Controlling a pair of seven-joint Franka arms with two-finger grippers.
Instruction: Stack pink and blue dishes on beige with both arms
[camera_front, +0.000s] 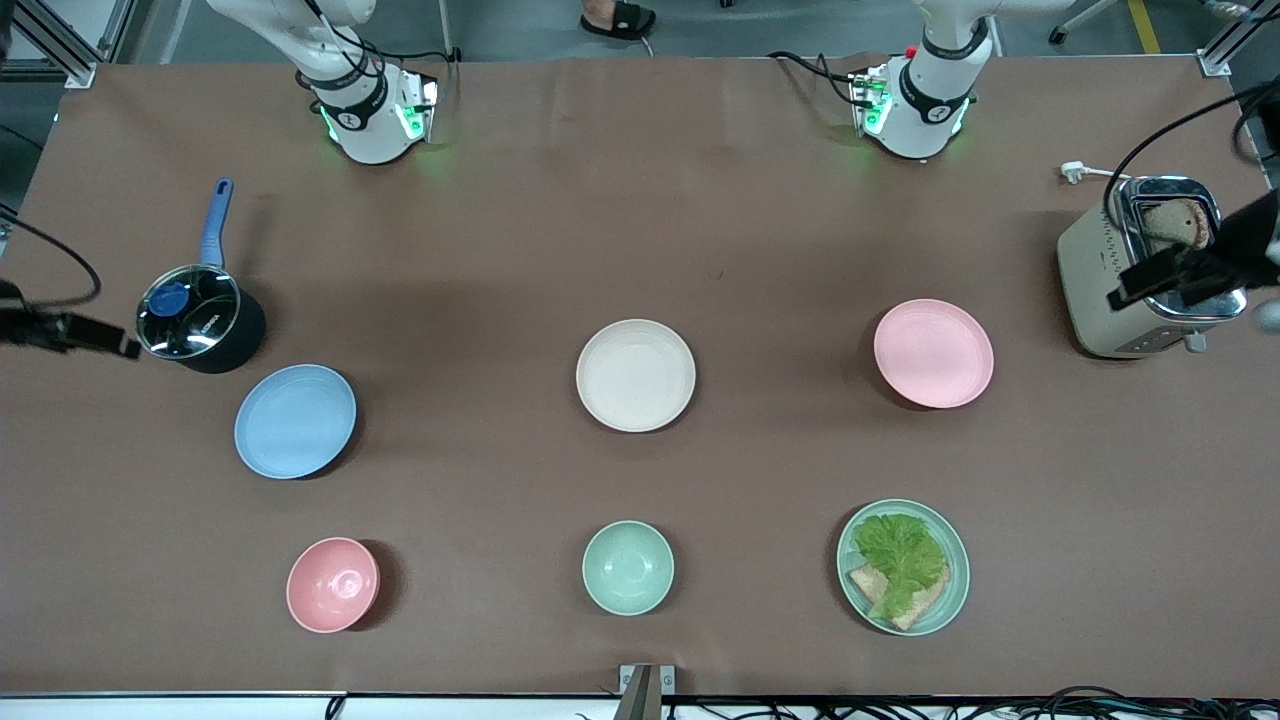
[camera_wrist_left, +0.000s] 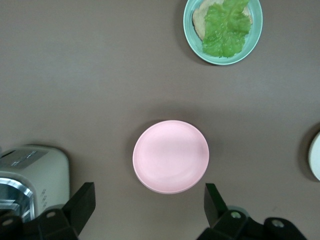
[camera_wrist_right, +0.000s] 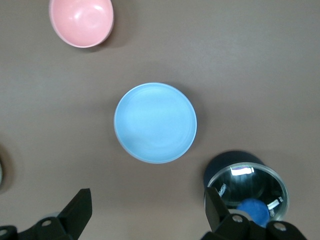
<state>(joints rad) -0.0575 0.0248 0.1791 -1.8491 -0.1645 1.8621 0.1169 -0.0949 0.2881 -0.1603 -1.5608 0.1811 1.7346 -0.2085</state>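
My left gripper picks up the pink plate by its rim (camera_front: 992, 360) next, to stack it on the beige plate (camera_front: 635, 375).
The beige plate (camera_front: 635, 375) lies at the table's middle, and its edge shows in the left wrist view (camera_wrist_left: 316, 156). The pink plate (camera_front: 933, 352) (camera_wrist_left: 171, 163) sits toward the left arm's end of the table, next to the toaster. At the right arm's end lies the blue plate (camera_front: 295, 420) (camera_wrist_right: 155, 122), beside a saucepan. My left gripper (camera_front: 1150, 285) (camera_wrist_left: 148, 205) hangs open and empty over the toaster, high above the table. My right gripper (camera_front: 100, 340) (camera_wrist_right: 147, 207) is also open and empty, up beside the saucepan.
A beige toaster (camera_front: 1130, 270) holds a slice of bread. The saucepan (camera_front: 198, 320) has a glass lid and a blue handle. Nearer the camera stand a pink bowl (camera_front: 332, 584), a mint bowl (camera_front: 627, 567) and a mint plate with lettuce and bread (camera_front: 903, 567).
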